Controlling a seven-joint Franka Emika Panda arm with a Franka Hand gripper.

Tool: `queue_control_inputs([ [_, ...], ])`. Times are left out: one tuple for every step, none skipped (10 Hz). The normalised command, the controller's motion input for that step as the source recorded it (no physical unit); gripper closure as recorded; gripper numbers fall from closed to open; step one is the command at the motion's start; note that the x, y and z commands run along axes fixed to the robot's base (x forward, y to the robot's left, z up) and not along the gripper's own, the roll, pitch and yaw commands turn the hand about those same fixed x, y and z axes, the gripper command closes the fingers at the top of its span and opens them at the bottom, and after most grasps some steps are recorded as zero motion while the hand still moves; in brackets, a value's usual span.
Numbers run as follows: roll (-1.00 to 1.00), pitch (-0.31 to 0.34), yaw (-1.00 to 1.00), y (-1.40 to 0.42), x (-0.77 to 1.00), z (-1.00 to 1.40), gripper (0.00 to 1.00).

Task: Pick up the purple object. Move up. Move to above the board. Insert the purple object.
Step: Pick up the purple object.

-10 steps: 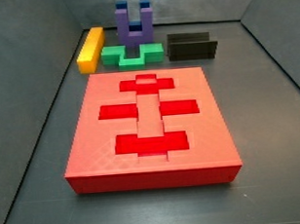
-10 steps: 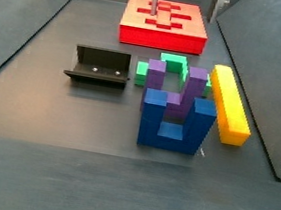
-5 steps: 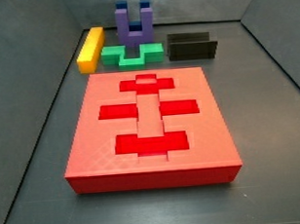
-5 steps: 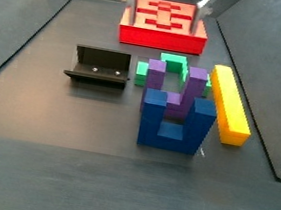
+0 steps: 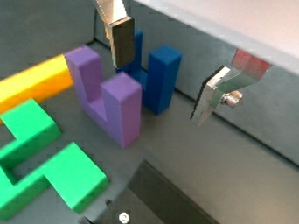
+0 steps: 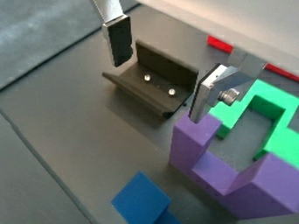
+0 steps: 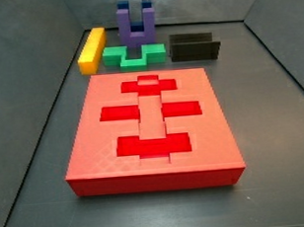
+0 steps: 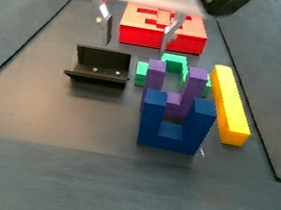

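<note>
Next, my gripper picks up the U-shaped block by one upright prong [image 5: 122, 102] to insert the purple object into the board.
The purple object [image 8: 180, 87] is a U-shaped block standing prongs up, against the blue U-shaped block [image 8: 172, 124] and beside the green piece [image 8: 164, 71]. It shows in both wrist views [image 5: 117, 109] [image 6: 198, 156] and in a side view [image 7: 138, 33]. The red board [image 7: 153, 125] lies flat with brighter recessed cutouts. My gripper [image 8: 141, 34] is open and empty, hanging above the blocks [image 8: 151, 20] and the dark fixture. In a wrist view the gripper [image 5: 166, 68] is over the blue block [image 5: 162, 79], with the purple object beside one finger [image 5: 121, 39].
A yellow bar [image 8: 229, 104] lies beside the blocks. The dark fixture [image 8: 98, 67] stands near the green piece and sits under the open jaws in a wrist view [image 6: 152, 83]. Dark walls enclose the floor on both sides.
The gripper has moved from above the board toward the blocks and fixture, staying open. The pieces and the board have not moved.
</note>
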Motion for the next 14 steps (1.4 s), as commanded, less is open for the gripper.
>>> queue_control_inputs([
  [-0.05, -0.001, -0.18, 0.00, -0.15, -0.29, 0.00],
  [-0.12, -0.009, -0.21, 0.01, -0.29, -0.05, 0.00],
  [-0.14, -0.053, -0.18, 0.01, -0.18, 0.00, 0.00],
  [-0.14, -0.099, -0.15, 0.00, -0.12, 0.00, 0.00],
  [-0.07, -0.120, -0.11, 0.00, -0.09, -0.11, 0.00],
  [-0.03, -0.106, 0.00, 0.00, 0.00, -0.28, 0.00],
  [-0.02, -0.117, 0.00, 0.00, 0.00, -0.42, 0.00],
  [-0.04, -0.130, 0.01, 0.00, 0.00, -0.47, 0.00],
  [-0.06, -0.140, 0.00, -0.01, -0.20, -0.49, 0.00],
  [-0.07, -0.081, 0.00, -0.07, -0.24, -0.11, 0.00],
  [0.00, 0.000, 0.00, 0.00, 0.05, 0.33, 0.00],
  [0.03, 0.086, -0.02, -0.07, 0.01, 0.59, 0.00],
  [0.01, 0.084, 0.00, -0.07, 0.00, 0.41, 0.00],
  [0.05, 0.000, 0.00, 0.00, 0.00, -0.14, 0.00],
])
